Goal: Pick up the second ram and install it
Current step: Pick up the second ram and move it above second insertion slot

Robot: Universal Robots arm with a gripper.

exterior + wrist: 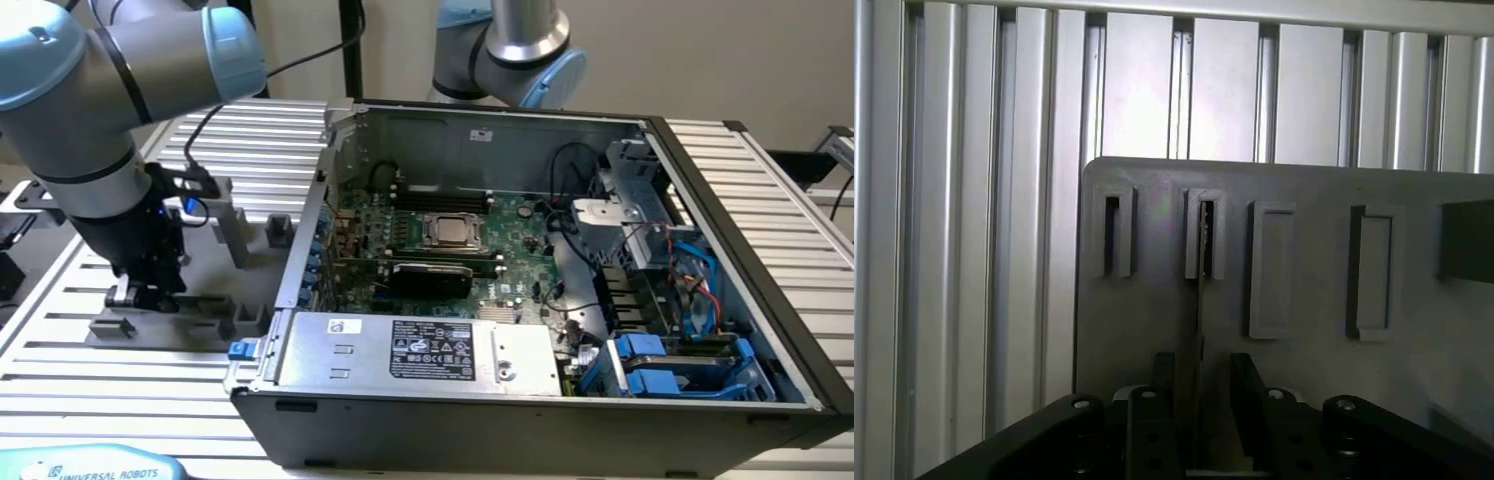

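The ram's long edge opposite the contacts is the part my gripper should grab to install the second ram on the motherboard.
The second ram stands on edge in a slot of the grey fixture plate, showing as a thin dark line. My gripper is open and straddles it, one black finger on each side with a gap to the stick. In the exterior view my gripper hangs low over the fixture plate at the exterior view's left, beside the open silver computer case. The motherboard lies inside the case.
Grey upright fixture blocks stand on the plate near my gripper. The case wall rises just to the exterior view's right of the plate. The base of my own arm stands behind the case. The slatted aluminium table surrounds everything.
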